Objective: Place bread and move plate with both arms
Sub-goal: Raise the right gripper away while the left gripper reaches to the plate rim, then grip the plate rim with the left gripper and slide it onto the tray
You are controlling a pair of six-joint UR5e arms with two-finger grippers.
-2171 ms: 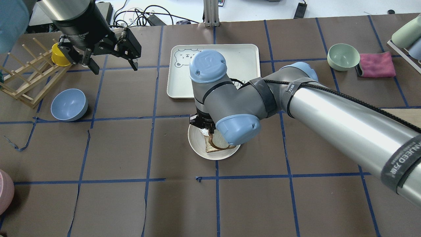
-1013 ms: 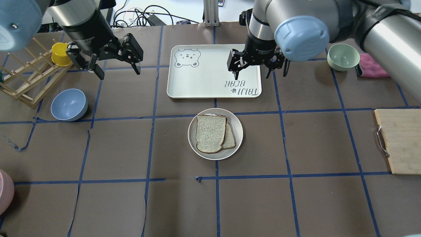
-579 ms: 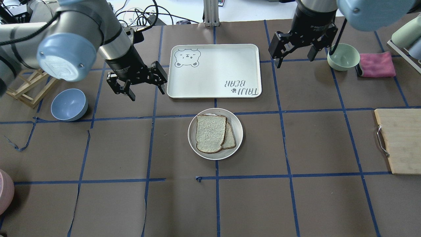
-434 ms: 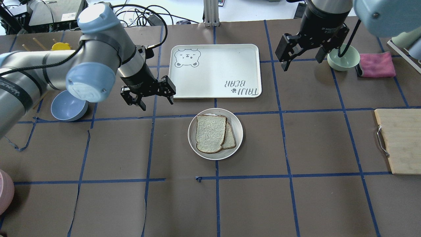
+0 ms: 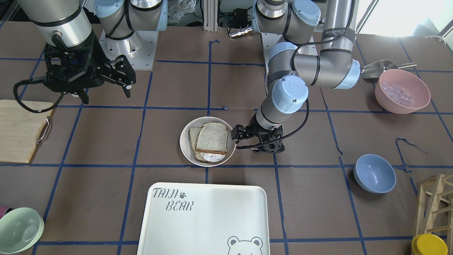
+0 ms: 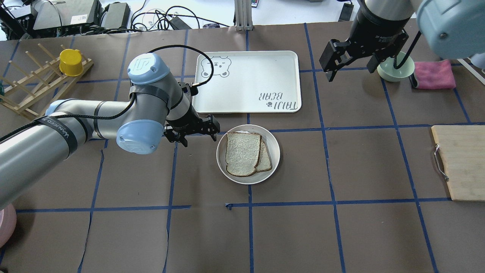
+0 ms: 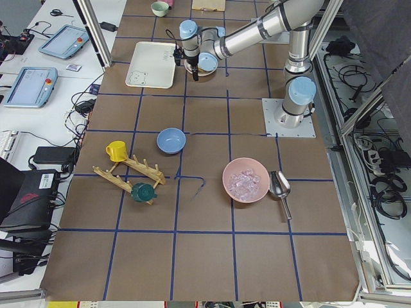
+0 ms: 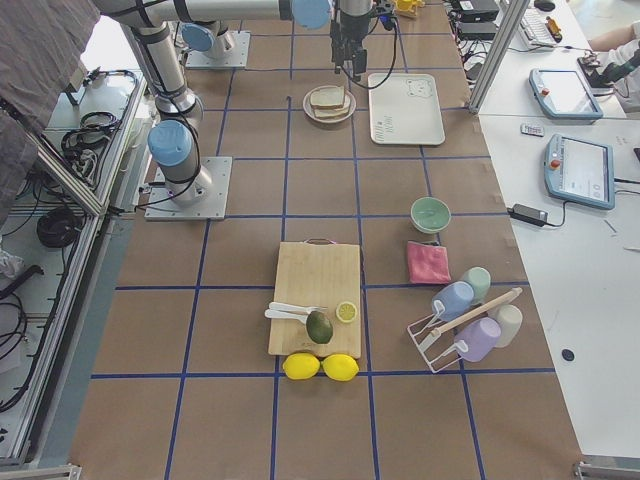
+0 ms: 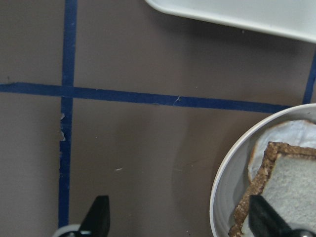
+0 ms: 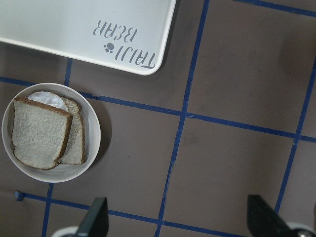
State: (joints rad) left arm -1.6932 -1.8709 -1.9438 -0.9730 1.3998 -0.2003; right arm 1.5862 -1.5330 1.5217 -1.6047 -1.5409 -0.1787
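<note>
My left gripper will next take hold of the plate by its rim (image 5: 234,148), so that it can move the plate of bread onto the TAIJI BEAR tray (image 5: 204,223).
The bread (image 6: 242,153) lies flat on the plate (image 6: 274,146), on top of a thinner slice (image 6: 266,160) with egg white showing. My left gripper (image 6: 197,132) is open at the plate's left rim. In the left wrist view the left gripper (image 9: 180,219) has the plate's rim (image 9: 221,190) between its fingertips, and one tip is over the bread's crust (image 9: 256,182). In the front view the left gripper (image 5: 253,141) is beside the plate (image 5: 185,143). My right gripper (image 6: 354,64) is open, empty and high at the back right. It looks down on the plate (image 10: 91,126) and the bread (image 10: 39,133).
The TAIJI BEAR tray (image 6: 246,81) lies just behind the plate. A green bowl (image 6: 396,72) and a pink cloth (image 6: 434,74) are under the right arm. A cutting board (image 6: 460,163) is at the right. A blue bowl (image 5: 374,173), a wooden rack (image 6: 34,87) and a yellow cup (image 6: 71,62) are at the left.
My right gripper let go of the bread on the plate and drew back to the back right. My left arm came down from the back left to the plate's left rim.
</note>
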